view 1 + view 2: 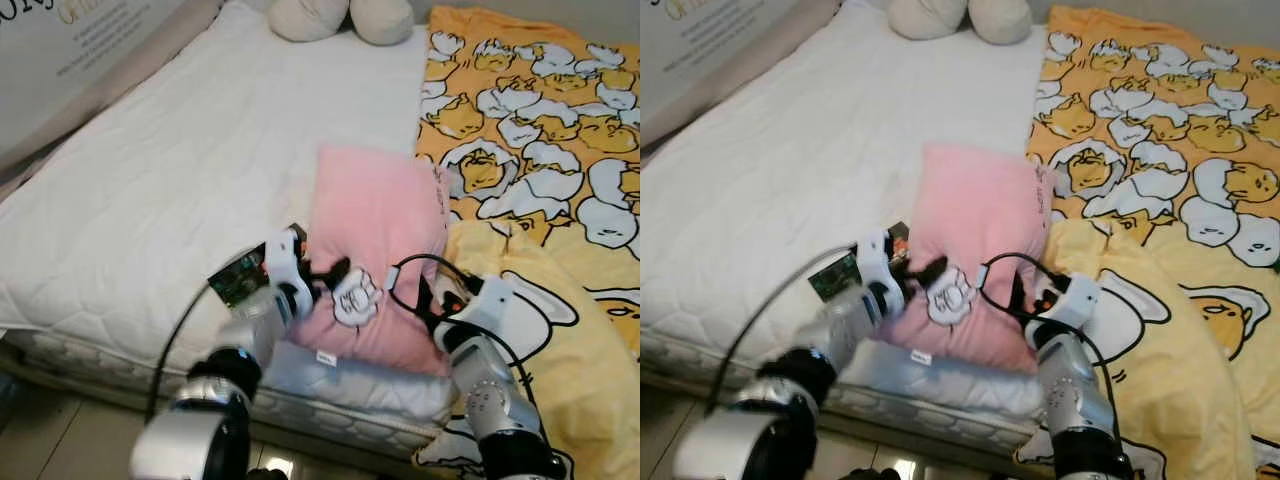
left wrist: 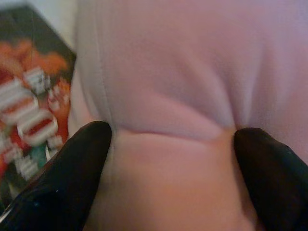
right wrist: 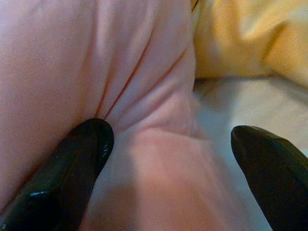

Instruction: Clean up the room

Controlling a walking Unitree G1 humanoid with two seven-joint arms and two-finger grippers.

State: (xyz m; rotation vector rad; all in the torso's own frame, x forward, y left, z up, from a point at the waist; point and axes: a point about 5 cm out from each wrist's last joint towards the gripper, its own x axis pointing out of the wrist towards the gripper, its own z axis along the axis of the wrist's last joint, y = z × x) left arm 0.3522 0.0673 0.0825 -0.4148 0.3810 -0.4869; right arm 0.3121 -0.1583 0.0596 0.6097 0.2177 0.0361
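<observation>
The pillow's plump body is far wider than my right gripper's fingers, so my right gripper will next grip the pillow by its creased side edge near the pillow's corner.
A pink pillow [image 1: 375,230] with a white cartoon glove print [image 1: 355,295] lies on the bed, its near end toward me. My left gripper [image 1: 325,275] is at the pillow's near left edge. In the left wrist view its black fingers [image 2: 62,183] stand wide apart, open, pressed into the creased pink fabric [image 2: 183,72]. My right gripper [image 1: 430,300] is at the pillow's near right edge, also open, with one finger [image 3: 72,163] on the pillow and the other over the white sheet. A colourful flat packet [image 2: 29,106] pokes out from under the pillow's left edge.
The white mattress [image 1: 180,180] stretches to the left. A yellow egg-print blanket [image 1: 540,130] covers the right side and hangs off the near corner. Two pale plush toys [image 1: 340,18] lie at the head. A lettered board [image 1: 70,40] lines the left side.
</observation>
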